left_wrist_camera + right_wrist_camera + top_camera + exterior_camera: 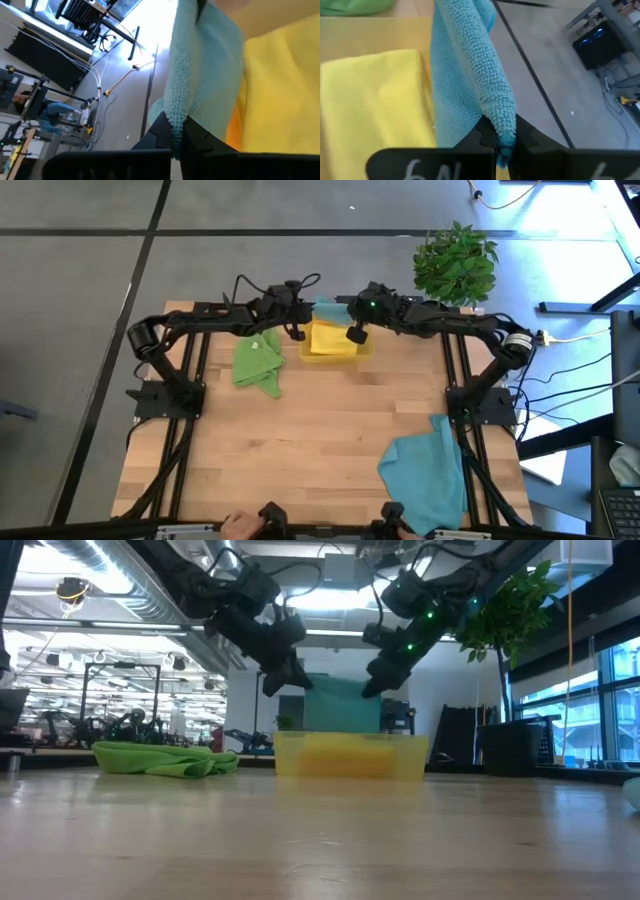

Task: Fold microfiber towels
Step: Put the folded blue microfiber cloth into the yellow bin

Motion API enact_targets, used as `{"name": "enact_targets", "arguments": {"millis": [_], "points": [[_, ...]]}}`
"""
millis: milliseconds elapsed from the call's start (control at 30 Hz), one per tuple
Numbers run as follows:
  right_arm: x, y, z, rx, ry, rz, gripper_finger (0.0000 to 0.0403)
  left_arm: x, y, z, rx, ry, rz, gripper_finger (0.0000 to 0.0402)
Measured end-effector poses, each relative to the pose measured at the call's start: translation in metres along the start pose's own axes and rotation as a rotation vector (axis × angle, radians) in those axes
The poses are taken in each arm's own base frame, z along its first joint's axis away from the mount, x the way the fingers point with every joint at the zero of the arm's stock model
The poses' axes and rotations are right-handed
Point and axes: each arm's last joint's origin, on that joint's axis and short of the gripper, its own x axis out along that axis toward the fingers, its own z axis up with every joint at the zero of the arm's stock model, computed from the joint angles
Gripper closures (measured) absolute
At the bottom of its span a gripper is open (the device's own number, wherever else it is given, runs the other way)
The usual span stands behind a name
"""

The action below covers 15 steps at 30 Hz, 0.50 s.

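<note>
I need to keep holding the teal-blue towel with my left gripper and should move it about 7 cm across, over the yellow towel (330,340) (285,90), and lower it about 5 cm before I let go. The cloth hangs at the tray's far edge.
A teal-blue towel (325,310) hangs between my two grippers above the far side of the translucent yellow tray (366,352). My left gripper (297,330) is shut on its left end and my right gripper (357,333) on its right end. In the low view the towel (340,705) drops behind the tray's wall (350,755), which hides its lower edge. A yellow towel (330,340) lies in the tray. A green towel (258,360) lies crumpled left of the tray, and a second teal-blue towel (430,470) lies at the near right. My left gripper pinches a bunched edge of the teal-blue towel (176,131) between its two fingers, slanting down from the table's left. The cloth runs on past the fingers toward the other gripper. My right gripper pinches a bunched, rolled edge of the same towel (503,131) between its two fingers, slanting down from the table's right. The towel hangs between the two holds, above the tray.
A potted plant (455,265) stands at the far right corner. Dark arm frames run along both side edges of the table. A person's hand (236,525) shows at the near edge. Bare wood lies in the table's middle (320,440).
</note>
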Motion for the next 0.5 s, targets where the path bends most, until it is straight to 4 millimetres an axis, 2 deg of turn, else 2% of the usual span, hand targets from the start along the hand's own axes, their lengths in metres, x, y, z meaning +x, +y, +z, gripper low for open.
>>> {"name": "enact_targets", "arguments": {"millis": [133, 333, 500], "points": [[0.006, -0.001, -0.003, -0.005, 0.015, -0.010, 0.0389, 0.004, -0.003, -0.002, 0.021, 0.011, -0.012, 0.0401], [0.006, -0.002, -0.004, -0.022, 0.019, -0.017, 0.0389, 0.003, -0.006, 0.000, 0.032, 0.008, -0.022, 0.0401], [0.006, 0.006, -0.009, -0.041, 0.053, 0.085, 0.0389, 0.001, -0.019, 0.001, 0.059, 0.027, -0.131, 0.0401]]}}
